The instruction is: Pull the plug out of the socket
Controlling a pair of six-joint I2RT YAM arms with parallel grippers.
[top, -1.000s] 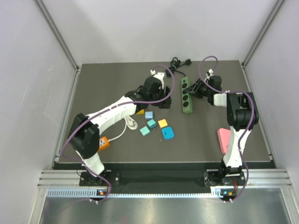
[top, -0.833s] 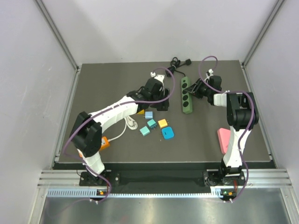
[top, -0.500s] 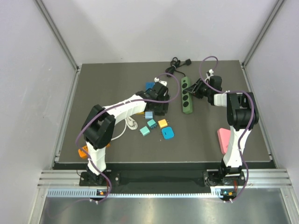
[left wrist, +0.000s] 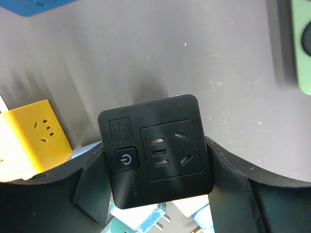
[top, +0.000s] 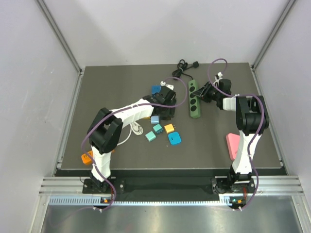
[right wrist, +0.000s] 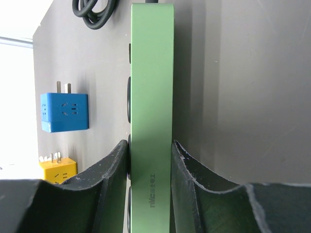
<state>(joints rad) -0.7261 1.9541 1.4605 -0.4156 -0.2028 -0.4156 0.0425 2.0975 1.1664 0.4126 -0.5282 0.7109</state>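
My left gripper releases the black square plug adapter next, since it is apart from the green power strip. The adapter would land on flat, open table.
The green power strip lies on the dark table, its black cable coiled behind it. My right gripper is shut on the strip's far half from the right side; in the right wrist view the fingers press both long sides of the strip. My left gripper is just left of the strip, apart from it, and shut on a black square plug adapter with a power button. The strip's edge shows at the right of the left wrist view.
A blue adapter lies behind the left gripper and a yellow one beside it. Small teal, blue and yellow cubes lie in front. A white cable, an orange block and a pink object lie nearer the front.
My left gripper has moved down toward the table with the black adapter. Its elbow swung right, uncovering the blue adapter. The orange block sits where it was, its left end now uncovered. The right arm held still.
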